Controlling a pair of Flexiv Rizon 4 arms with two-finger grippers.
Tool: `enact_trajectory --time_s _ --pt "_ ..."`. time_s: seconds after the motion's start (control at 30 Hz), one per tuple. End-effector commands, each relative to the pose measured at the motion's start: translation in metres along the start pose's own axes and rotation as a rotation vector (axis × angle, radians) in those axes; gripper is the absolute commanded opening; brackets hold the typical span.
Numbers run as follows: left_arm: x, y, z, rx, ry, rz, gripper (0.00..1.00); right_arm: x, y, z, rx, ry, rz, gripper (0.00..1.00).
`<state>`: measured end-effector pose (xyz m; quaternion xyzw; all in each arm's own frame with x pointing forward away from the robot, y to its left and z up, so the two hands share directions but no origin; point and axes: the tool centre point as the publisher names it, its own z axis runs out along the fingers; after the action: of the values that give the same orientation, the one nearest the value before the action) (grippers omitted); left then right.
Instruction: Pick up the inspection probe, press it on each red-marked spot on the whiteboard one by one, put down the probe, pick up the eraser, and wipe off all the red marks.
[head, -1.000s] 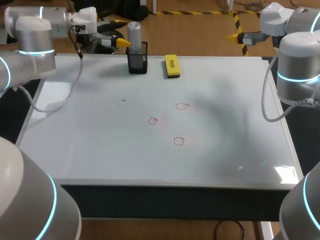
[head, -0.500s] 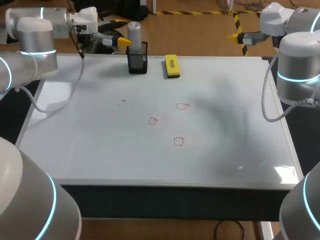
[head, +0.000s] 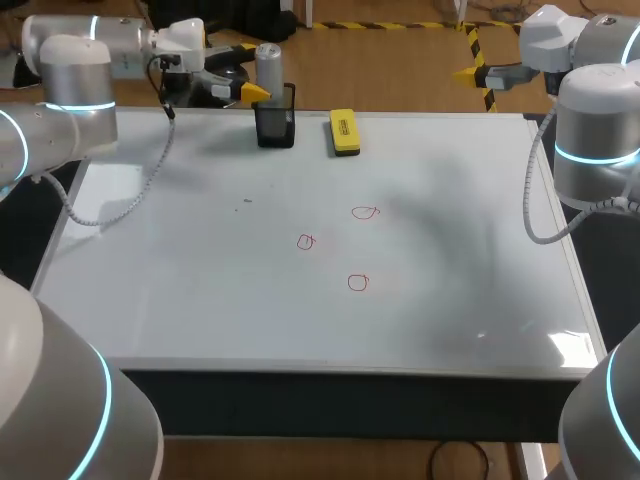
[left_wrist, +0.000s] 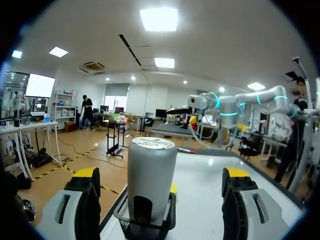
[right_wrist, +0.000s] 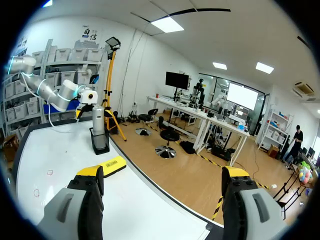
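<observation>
The left gripper takes hold of the grey probe by its cylindrical body (head: 269, 72) (left_wrist: 151, 182) next, to press it on each red-marked spot.
The grey cylindrical inspection probe (head: 268, 67) stands upright in a black mesh holder (head: 275, 125) at the whiteboard's far edge. My left gripper (head: 240, 72) is open just left of it; in the left wrist view the probe (left_wrist: 151, 182) stands a short way ahead, centred between the spread fingers (left_wrist: 89, 200), untouched. A yellow eraser (head: 344, 131) lies right of the holder. Three red circle marks (head: 366, 212) (head: 306, 241) (head: 358, 282) sit mid-board. My right gripper (head: 470, 72) hangs open beyond the far right corner; its wrist view shows the probe (right_wrist: 98, 125) and eraser (right_wrist: 110, 165) far off.
The whiteboard (head: 200, 290) covers nearly the whole table, framed by a thin metal rim. A faint dark speck (head: 247, 200) marks the board left of the red circles.
My left gripper has moved slightly right, closer to the probe. The right arm, probe and eraser have not moved.
</observation>
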<state>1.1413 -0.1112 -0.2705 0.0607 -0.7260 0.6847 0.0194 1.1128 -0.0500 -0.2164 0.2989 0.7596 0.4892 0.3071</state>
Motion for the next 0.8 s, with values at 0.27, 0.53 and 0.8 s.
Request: enact_trajectory --time_s 0.27,0.53,0.8 --pt "-0.011 0.017 0.011 0.066 0.070 0.003 1.00 0.000 0.000 0.000 0.003 0.000 0.000 1.00" --pt "-0.017 0.017 0.021 0.068 0.097 0.009 1.00 0.000 0.000 0.000 0.003 0.000 0.000 1.00" --pt "-0.023 0.020 0.028 0.070 0.098 0.009 1.00 0.000 0.000 0.000 0.003 0.000 0.000 1.00"
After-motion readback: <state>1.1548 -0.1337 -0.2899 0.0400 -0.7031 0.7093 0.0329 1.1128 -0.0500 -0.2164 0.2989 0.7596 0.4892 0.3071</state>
